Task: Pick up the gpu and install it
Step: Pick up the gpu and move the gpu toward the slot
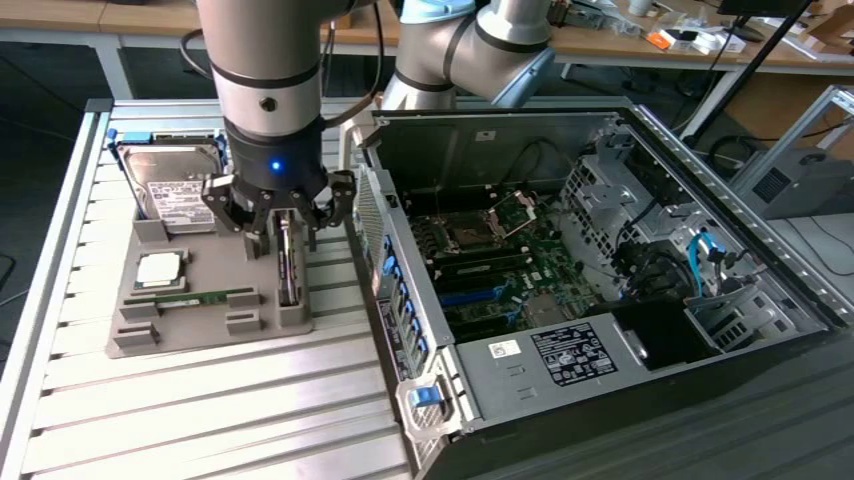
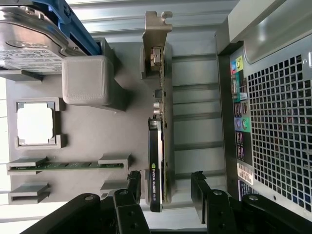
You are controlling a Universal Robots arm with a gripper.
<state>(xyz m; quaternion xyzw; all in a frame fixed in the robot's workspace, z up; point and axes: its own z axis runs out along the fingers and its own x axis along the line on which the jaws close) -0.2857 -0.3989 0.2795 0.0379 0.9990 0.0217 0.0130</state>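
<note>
My open fingers are above the GPU's top edge [image 2: 156, 165], high over the grey tray [image 2: 131, 122]. My gripper should go lower before it closes on the GPU.
The gpu [image 1: 288, 272] stands edge-on in a slot of the grey holder tray [image 1: 187, 335], a thin dark card with a silver-tan bracket. In the wrist view the gpu [image 2: 157, 146] runs lengthwise, with its bracket end farthest from the fingers. My gripper [image 1: 282, 232] hangs over the card's body, open. In the wrist view my gripper [image 2: 165, 187] has one finger on each side of the card, with a gap visible on both sides. Nothing is held.
A silver hard drive [image 1: 180, 185], a CPU [image 1: 160, 268] and a green RAM stick [image 1: 200, 297] also sit on the tray. The open PC case [image 1: 694, 180] with its motherboard [image 1: 507, 270] stands close on the exterior view's right. Its perforated rear panel [image 2: 278, 122] is near the gripper.
</note>
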